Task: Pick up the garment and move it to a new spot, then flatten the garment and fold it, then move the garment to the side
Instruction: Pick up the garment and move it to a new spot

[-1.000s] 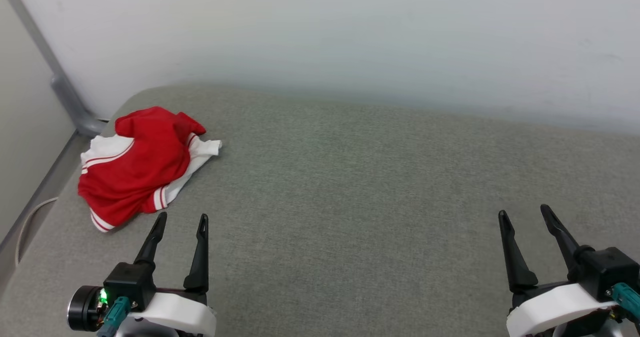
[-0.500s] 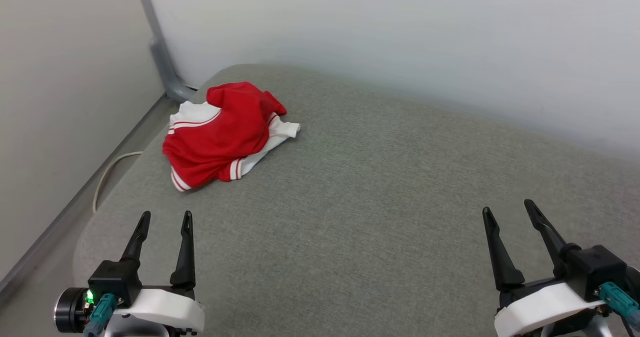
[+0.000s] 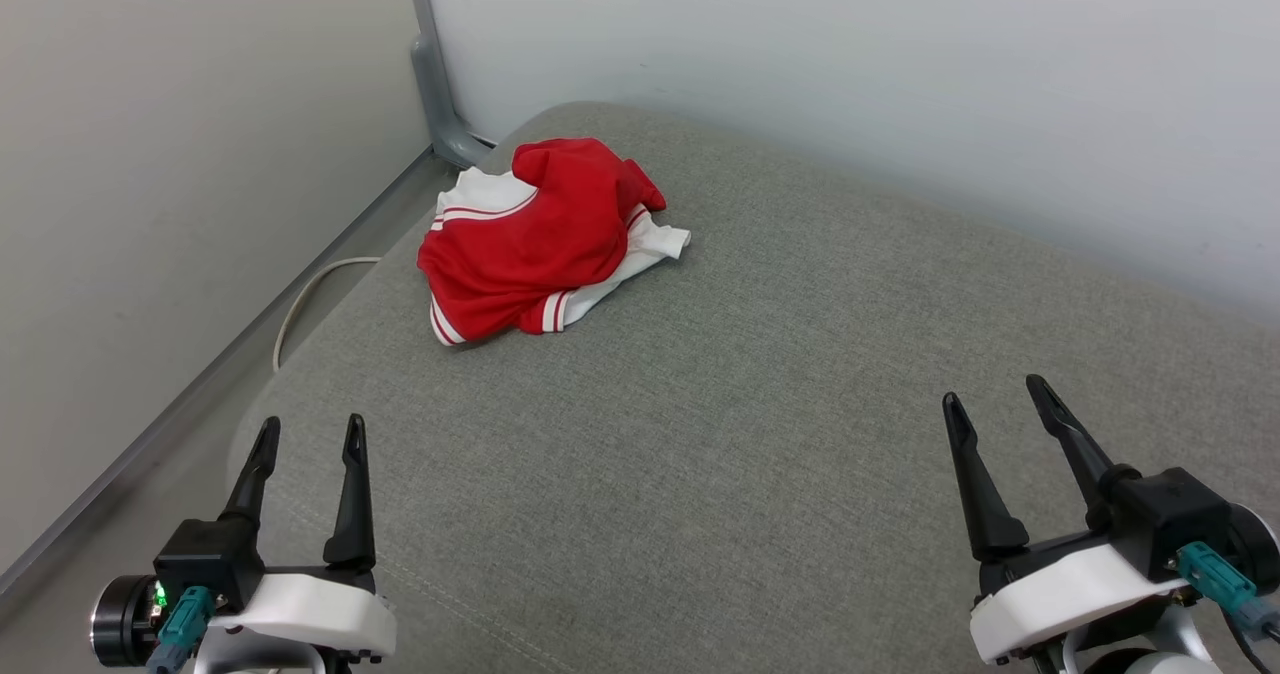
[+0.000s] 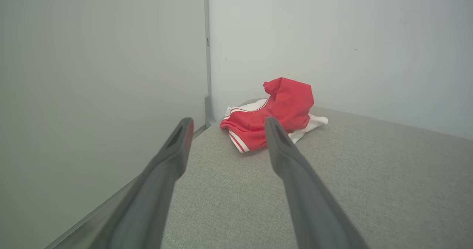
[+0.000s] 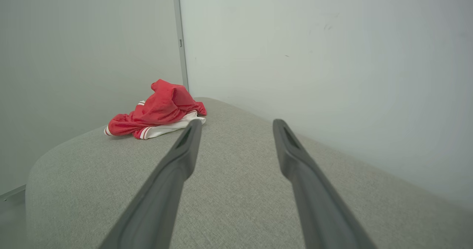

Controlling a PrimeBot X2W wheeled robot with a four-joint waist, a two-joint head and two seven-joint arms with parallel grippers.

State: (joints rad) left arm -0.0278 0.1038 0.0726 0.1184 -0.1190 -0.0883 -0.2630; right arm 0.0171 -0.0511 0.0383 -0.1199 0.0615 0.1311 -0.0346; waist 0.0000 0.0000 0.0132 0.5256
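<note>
My left gripper grabs a raised fold of red cloth [image 3: 573,176] on the jersey next, since its white sleeve [image 3: 636,260] lies flat.
The garment [image 3: 540,239] is a red jersey with white sleeves and red-white striped trim, lying crumpled in a heap at the far left corner of the grey cushioned surface [image 3: 760,424]. Its letters and number are hidden in the folds. My left gripper [image 3: 310,434] hovers open near the front left edge, well short of the garment [image 4: 275,112]. My right gripper [image 3: 990,394] stands open at the lower right, far from the garment [image 5: 159,112]. Nothing is between either pair of fingers.
White walls close in behind and to the left, meeting at a grey corner post [image 3: 432,74]. A pale cable [image 3: 300,304] loops on the floor beside the surface's left edge. The broad middle and right of the surface offer open room.
The head camera has swung left, so the garment sits more toward the middle of the picture and more left wall shows. Both grippers stay open; the garment lies unchanged.
</note>
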